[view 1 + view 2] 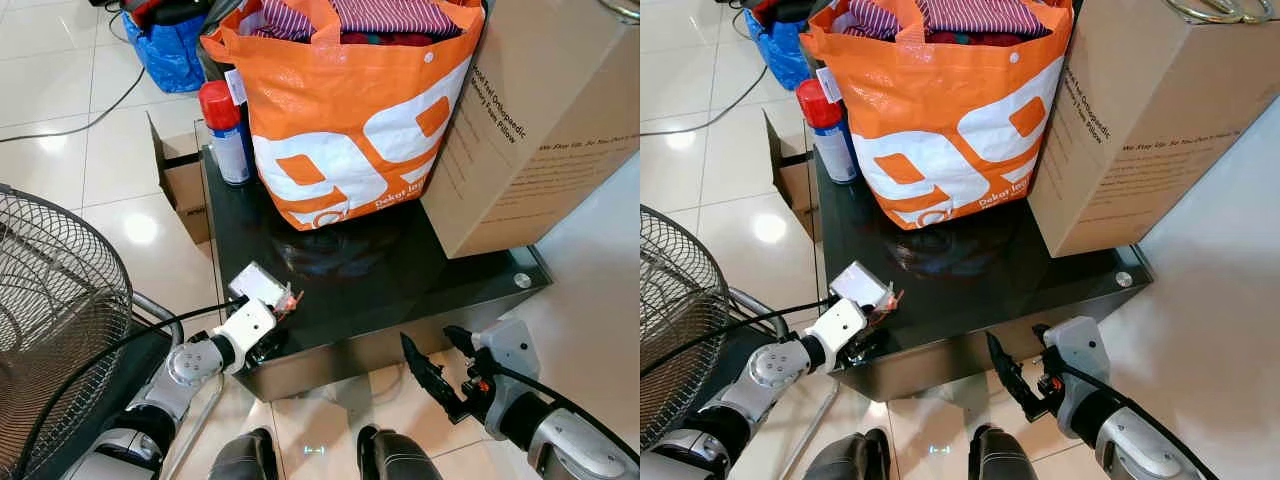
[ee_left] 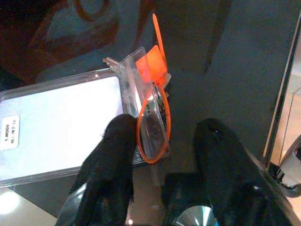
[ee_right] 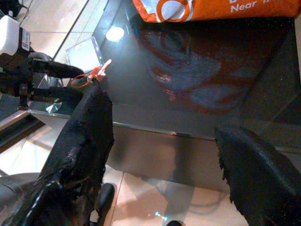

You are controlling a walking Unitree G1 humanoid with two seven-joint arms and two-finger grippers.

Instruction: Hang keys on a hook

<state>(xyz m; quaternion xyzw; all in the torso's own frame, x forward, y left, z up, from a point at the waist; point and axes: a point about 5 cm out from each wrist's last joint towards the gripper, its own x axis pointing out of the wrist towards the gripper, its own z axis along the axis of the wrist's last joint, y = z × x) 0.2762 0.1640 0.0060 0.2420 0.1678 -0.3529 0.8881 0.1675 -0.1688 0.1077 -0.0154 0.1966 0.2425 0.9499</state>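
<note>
My left gripper is open and should next grab the key set by its narrow orange loop [image 1: 290,303] to hang it; the clear card holder lies flat, wider than the open fingers.
The key set is a clear plastic card holder [image 2: 56,127] joined to a small clear fob with an orange tag [image 2: 151,66] and an orange loop [image 2: 155,143]. It lies at the near left corner of the black glass table [image 1: 400,270], seen too as the holder [image 1: 260,284]. My left gripper [image 2: 164,136] is open there, one finger [image 2: 113,155] against the loop and holder, the other finger [image 2: 221,155] apart on the glass. No hook is in view. My right gripper [image 1: 437,357] hangs open above the table's front edge.
An orange shopping bag [image 1: 350,120] full of clothes, a large cardboard box [image 1: 540,120] and a red-capped spray can [image 1: 225,130] crowd the table's back. A wire fan [image 1: 50,300] stands at my left. A small carton [image 1: 182,175] and blue bag [image 1: 170,45] sit on the tiled floor.
</note>
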